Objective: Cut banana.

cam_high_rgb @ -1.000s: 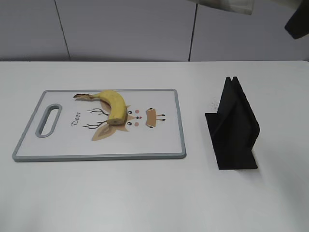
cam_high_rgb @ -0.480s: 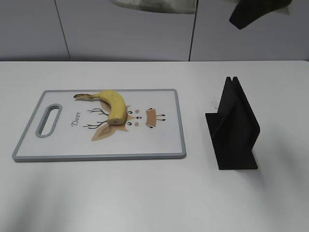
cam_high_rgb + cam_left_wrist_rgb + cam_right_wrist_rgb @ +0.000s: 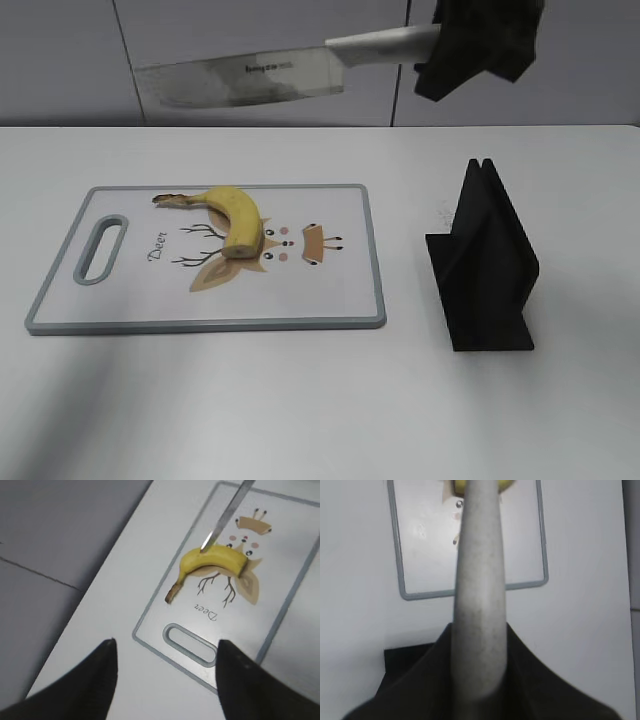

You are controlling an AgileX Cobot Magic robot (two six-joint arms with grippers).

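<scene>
I need to hold the knife at both ends for cutting the banana (image 3: 232, 216), so next I should grab the knife's blade by its tip end (image 3: 158, 85) with my left gripper.
A yellow banana (image 3: 232, 216) lies on a grey-rimmed cutting board (image 3: 350, 300) with a deer drawing; its right end is a flat cut face. My right gripper (image 3: 445, 55) is shut on the pale handle of a cleaver knife (image 3: 240, 78), held high above the board with the blade pointing left. The handle (image 3: 479, 595) fills the right wrist view, with the board (image 3: 400, 570) below it. My left gripper (image 3: 164, 662) is open and empty, high above the board's handle slot (image 3: 192, 644); the banana (image 3: 212, 560) and the knife tip (image 3: 220, 522) show beyond it.
A black knife stand (image 3: 485, 265) sits on the white table to the right of the board. A grey panelled wall (image 3: 60, 60) runs behind the table.
My right gripper has come down and leftward into view with the knife; the blade now hangs level above the board. The banana and board have not moved.
</scene>
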